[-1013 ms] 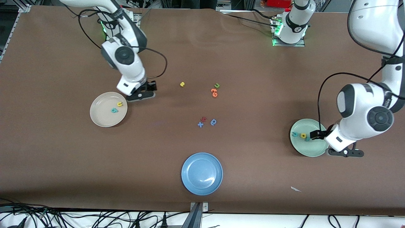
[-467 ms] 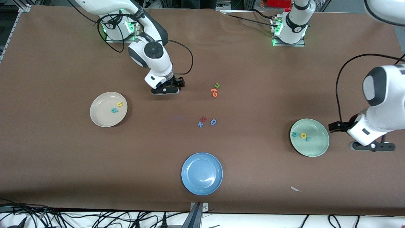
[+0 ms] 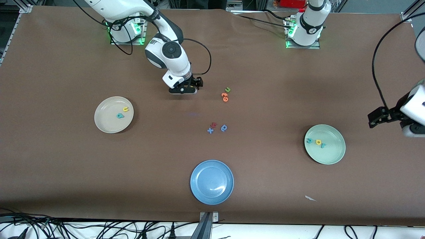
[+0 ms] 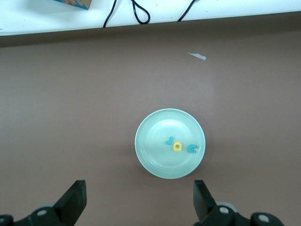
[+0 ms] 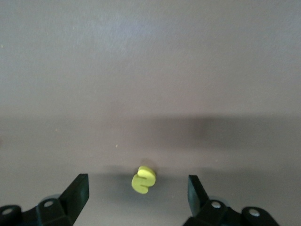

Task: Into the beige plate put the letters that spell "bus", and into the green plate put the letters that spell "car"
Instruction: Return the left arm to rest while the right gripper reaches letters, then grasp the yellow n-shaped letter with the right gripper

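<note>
My right gripper would miss the yellow "s" and must lower.
The beige plate [image 3: 105,123] holds a yellow "u" [image 3: 125,109] and a teal "b" [image 3: 120,115]. A yellow "s" [image 5: 143,179] lies on the brown table. My right gripper [image 3: 186,90] [image 5: 138,186] is over it, open, with a finger on each side and neither touching; the front view hides the "s". On the green plate [image 3: 333,154] [image 4: 153,155] lie a teal "c" [image 3: 309,140], a yellow "a" [image 3: 318,142] and a teal "r" [image 3: 323,145]. Up off the table past that plate, my left gripper [image 3: 413,130] [image 4: 138,190] hangs open and empty.
A blue plate [image 3: 212,182] sits near the front edge. Loose letters lie mid-table: a green "u" [image 3: 227,89], orange letters [image 3: 225,97], a blue "x" [image 3: 210,130], a red letter [image 3: 214,124] and a blue rounded letter [image 3: 224,127]. There is a white scrap [image 3: 310,198] by the front edge.
My right arm swung from beside the beige plate to the yellow "s". My left arm lifted away from the green plate toward its end of the table.
</note>
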Controlling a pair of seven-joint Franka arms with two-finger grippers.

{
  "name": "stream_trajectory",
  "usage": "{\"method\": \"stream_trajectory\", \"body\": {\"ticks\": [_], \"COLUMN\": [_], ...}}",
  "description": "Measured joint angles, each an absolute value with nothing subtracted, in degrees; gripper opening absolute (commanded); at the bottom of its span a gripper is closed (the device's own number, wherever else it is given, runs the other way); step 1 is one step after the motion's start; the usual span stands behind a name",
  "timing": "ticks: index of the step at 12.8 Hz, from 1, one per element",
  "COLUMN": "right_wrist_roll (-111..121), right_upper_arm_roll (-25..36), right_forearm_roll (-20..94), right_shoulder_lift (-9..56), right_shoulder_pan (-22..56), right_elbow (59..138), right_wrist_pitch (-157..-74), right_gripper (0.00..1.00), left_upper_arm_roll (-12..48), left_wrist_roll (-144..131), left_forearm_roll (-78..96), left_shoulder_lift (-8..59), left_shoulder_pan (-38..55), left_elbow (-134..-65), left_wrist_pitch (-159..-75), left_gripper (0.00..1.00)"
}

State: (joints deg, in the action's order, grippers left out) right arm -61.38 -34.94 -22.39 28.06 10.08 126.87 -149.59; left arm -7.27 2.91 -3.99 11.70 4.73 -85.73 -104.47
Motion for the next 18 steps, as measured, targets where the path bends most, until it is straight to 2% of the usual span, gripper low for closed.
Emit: {"method": "stream_trajectory", "body": {"ticks": [5, 7, 9, 11, 14, 18], "right_wrist_roll": [-72.22, -73.25, -73.28, -73.30, -73.34, -73.35], "right_upper_arm_roll": [-32.69, -32.52, -32.51, -32.45, -32.32, -32.10], "right_forearm_roll": [-35.41, -36.57, -36.60, -36.62, -36.75, -36.99], "right_shoulder_lift": [32.25, 32.49, 32.46, 32.42, 32.28, 32.13], "right_shoulder_pan": [13.01, 12.99, 12.99, 12.99, 12.99, 12.99], "right_elbow": [126.95, 126.93, 126.91, 126.79, 126.61, 126.57], "right_wrist_pitch": [-151.41, -151.87, -151.88, -151.90, -151.91, -151.93], "right_gripper": [0.93, 0.88, 0.78, 0.61, 0.54, 0.23], "left_upper_arm_roll": [-6.09, -4.52, -3.37, -3.24, -2.73, -2.58], "left_wrist_roll": [2.87, 2.75, 2.62, 2.62, 2.57, 2.55], "left_forearm_roll": [-3.96, -3.96, -3.96, -3.91, -3.60, -3.59], "left_shoulder_lift": [5.00, 4.26, 4.26, 4.29, 4.94, 5.12], "left_shoulder_pan": [4.50, 4.24, 3.77, 3.38, 3.31, 3.30], "left_elbow": [-91.31, -92.07, -92.54, -92.91, -93.07, -93.07], "left_wrist_pitch": [-107.21, -106.90, -106.46, -106.41, -106.26, -105.66], "left_gripper": [1.00, 1.00, 1.00, 1.00, 1.00, 1.00]}}
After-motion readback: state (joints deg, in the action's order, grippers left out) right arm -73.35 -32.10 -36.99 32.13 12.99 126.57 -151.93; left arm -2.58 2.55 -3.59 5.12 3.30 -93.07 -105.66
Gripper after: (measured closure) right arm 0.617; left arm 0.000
